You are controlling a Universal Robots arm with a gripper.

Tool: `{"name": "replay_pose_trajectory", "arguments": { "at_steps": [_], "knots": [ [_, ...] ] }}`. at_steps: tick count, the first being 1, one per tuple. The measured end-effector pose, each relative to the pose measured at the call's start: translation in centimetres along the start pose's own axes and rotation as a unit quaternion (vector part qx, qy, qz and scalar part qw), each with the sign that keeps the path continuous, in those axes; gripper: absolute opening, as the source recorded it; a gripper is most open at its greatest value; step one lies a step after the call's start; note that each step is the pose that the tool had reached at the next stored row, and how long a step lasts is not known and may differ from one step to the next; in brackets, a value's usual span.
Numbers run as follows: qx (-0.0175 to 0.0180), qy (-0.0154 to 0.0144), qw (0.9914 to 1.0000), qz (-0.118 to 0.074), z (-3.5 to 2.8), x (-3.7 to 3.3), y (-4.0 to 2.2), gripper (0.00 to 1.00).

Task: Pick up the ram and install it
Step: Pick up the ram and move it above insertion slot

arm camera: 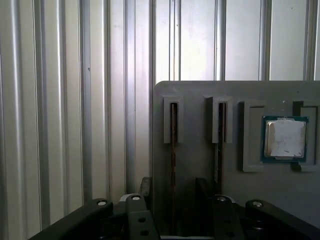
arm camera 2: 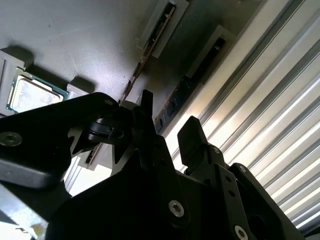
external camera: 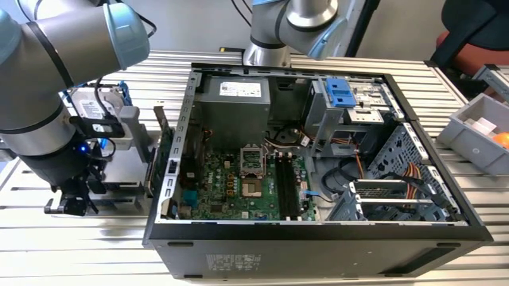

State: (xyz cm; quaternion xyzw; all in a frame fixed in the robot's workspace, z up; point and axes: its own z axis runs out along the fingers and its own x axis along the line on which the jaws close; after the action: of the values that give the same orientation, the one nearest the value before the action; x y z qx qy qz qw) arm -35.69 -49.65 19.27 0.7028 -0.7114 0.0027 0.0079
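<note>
Next, my gripper grabs the ram by its middle (arm camera: pixel 173 200), where both sides of the ram are open. The holder's slot posts hold the ram at its two ends.
In both wrist views a grey holder plate (arm camera: pixel 200 89) (arm camera 2: pixel 75 40) carries two thin dark sticks standing on edge in slots. The ram (arm camera: pixel 173 140) (arm camera 2: pixel 196 74) is the stick farther from the square silver processor (arm camera: pixel 284 137) (arm camera 2: pixel 30 95). My gripper (arm camera: pixel 174 189) (arm camera 2: pixel 169 122) is open and straddles this ram's near end, one black finger (arm camera: pixel 145 186) on each side with a gap left. The other stick (arm camera: pixel 218 145) (arm camera 2: pixel 143 57) lies outside the fingers. In the exterior view the gripper (external camera: pixel 74 204) hangs low at the exterior view's left, beside the case.
An open computer case (external camera: pixel 188 119) fills the middle, its motherboard showing long black memory slots (external camera: pixel 286 185). A silver hard drive (external camera: pixel 94 108) stands behind my arm. A green card (external camera: pixel 163 149) leans at the case wall. A grey bin (external camera: pixel 475 128) sits at the right on the ribbed metal table (arm camera: pixel 60 100).
</note>
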Motion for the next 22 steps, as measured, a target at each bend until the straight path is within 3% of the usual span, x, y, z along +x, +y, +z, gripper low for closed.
{"name": "replay_pose_trajectory", "arguments": {
  "at_steps": [2,3,22],
  "knots": [
    [0.0001,-0.0001,1.00000,0.000,0.01,0.00,0.00,1.00],
    [0.0000,-0.0002,1.00000,0.000,0.01,0.00,0.00,0.00],
    [0.0000,-0.0015,1.00000,0.000,-0.02,0.01,0.01,0.00]
  ]
}}
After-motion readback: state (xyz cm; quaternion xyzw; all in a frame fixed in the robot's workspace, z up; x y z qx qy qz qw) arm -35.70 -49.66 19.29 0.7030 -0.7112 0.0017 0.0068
